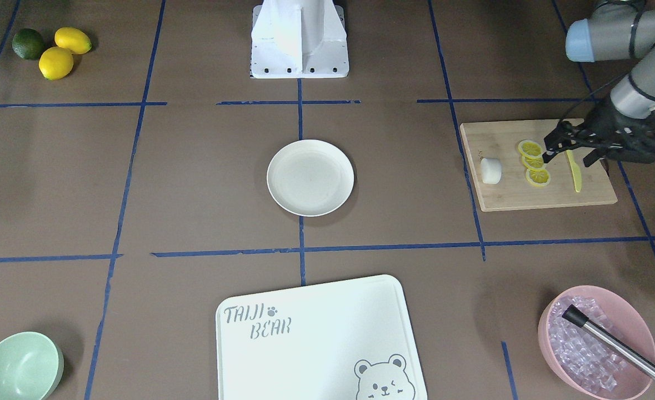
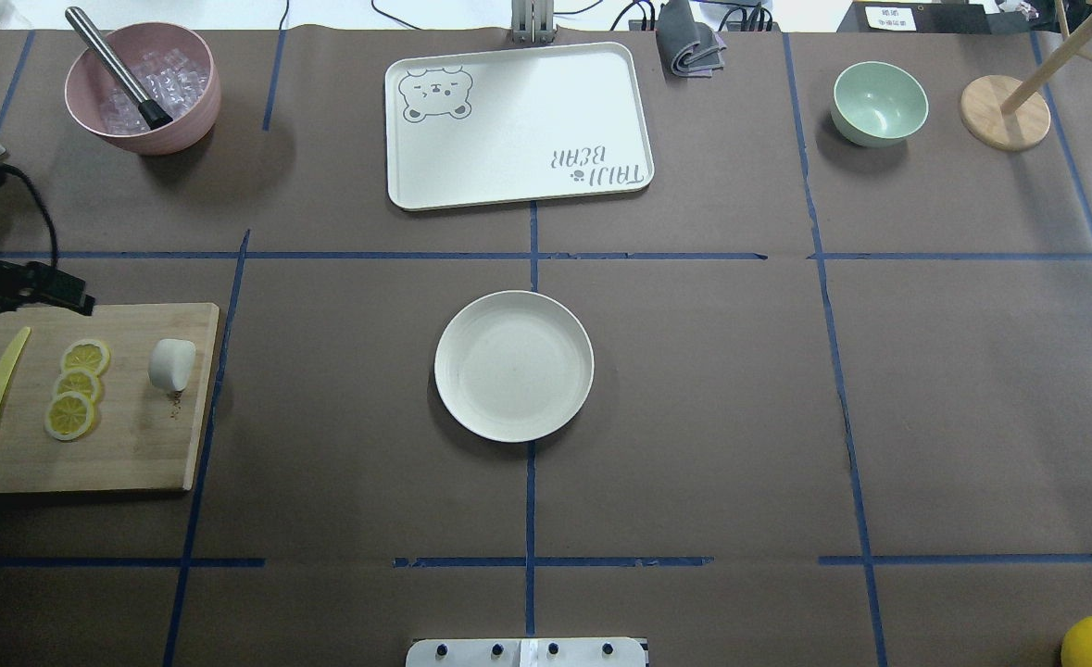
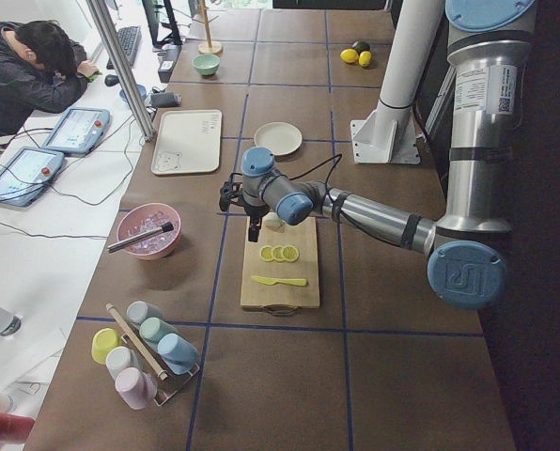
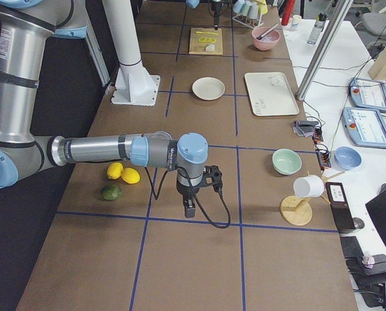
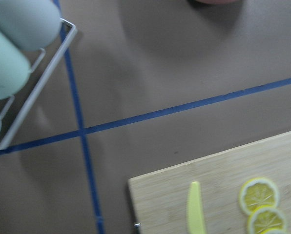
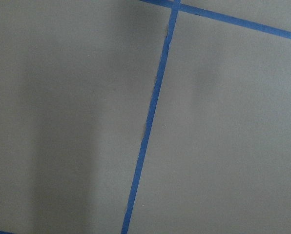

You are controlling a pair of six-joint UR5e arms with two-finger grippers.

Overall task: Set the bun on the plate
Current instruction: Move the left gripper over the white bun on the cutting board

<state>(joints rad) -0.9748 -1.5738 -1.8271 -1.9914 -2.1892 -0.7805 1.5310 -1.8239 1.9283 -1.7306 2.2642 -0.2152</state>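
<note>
My left gripper should next grab the bun by its rounded white body (image 1: 491, 170) to put the bun on the plate (image 1: 310, 178).
The bun (image 1: 491, 170) is a small white lump lying on the wooden cutting board (image 1: 538, 197), at the board's end nearest the table's middle; it also shows in the overhead view (image 2: 172, 364). At the table's centre sits the round cream plate (image 1: 310, 178) (image 2: 513, 366) with nothing on it. My left gripper (image 1: 568, 160) hovers open above the board's other end, over the lemon slices (image 1: 534, 163) and the yellow knife (image 1: 574, 172), a short way from the bun. My right gripper (image 4: 188, 207) shows only in the exterior right view, over bare table, and it is open.
A pink bowl (image 1: 596, 339) with ice and a metal tool, a white bear-printed board (image 1: 316, 333) and a mint-green bowl (image 1: 19, 366) line the far side. Two lemons and a lime (image 1: 55, 50) lie near the robot base (image 1: 299, 39). A cup rack (image 5: 18, 58) stands beyond the board.
</note>
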